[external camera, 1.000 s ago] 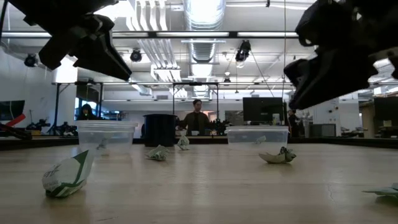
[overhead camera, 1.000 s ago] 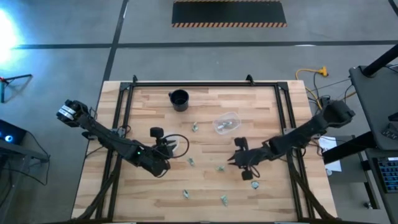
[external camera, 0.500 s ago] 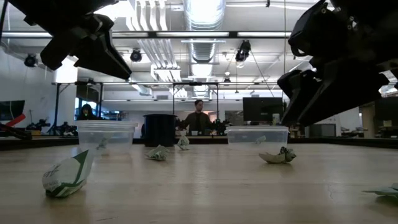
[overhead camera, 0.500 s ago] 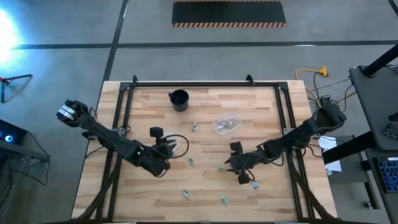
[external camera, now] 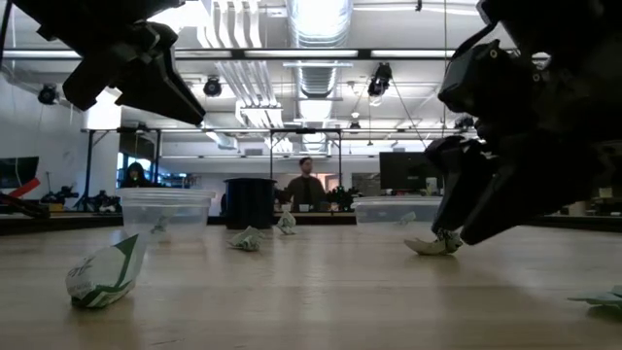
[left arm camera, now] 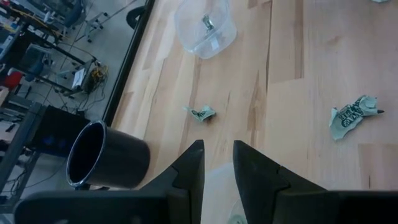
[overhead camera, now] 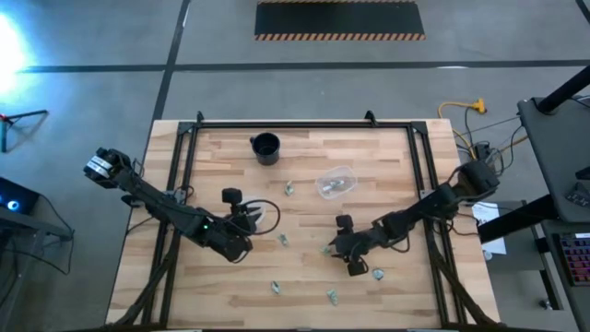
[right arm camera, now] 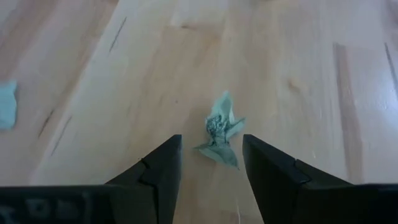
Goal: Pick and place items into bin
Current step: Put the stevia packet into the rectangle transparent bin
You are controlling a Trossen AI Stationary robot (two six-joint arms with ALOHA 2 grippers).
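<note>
I need to close my right gripper now, since the crumpled item has its near end (overhead camera: 325, 250) (right arm camera: 221, 154) between my fingers, down by the table, and I would catch it.
Several tiny crumpled green-and-silver items lie scattered on the wooden table (overhead camera: 230, 295). One item (right arm camera: 219, 134) lies between the fingers of my open right gripper (overhead camera: 337, 247), which hangs low over it at the table's middle (external camera: 457, 219). My left gripper (overhead camera: 247, 216) hangs over a clear bin (external camera: 165, 212) that stands on the table, its fingers (left arm camera: 189, 171) a small gap apart. The low view shows air between this gripper (external camera: 146, 78) and the bin's rim. A second clear bin (overhead camera: 336, 182), farther back, has an item inside.
A black cup (overhead camera: 265, 148) stands near the table's far edge. Loose items lie at the near side (overhead camera: 275, 287) (overhead camera: 332, 296) (overhead camera: 378, 274), one (overhead camera: 284, 240) sits between the arms and one (overhead camera: 289, 188) farther back. People are in the room beyond (external camera: 308, 185).
My right gripper has gone toward the table's left edge and come down, so that it now stands low over the item at the table's middle. The left arm and both bins have kept still.
</note>
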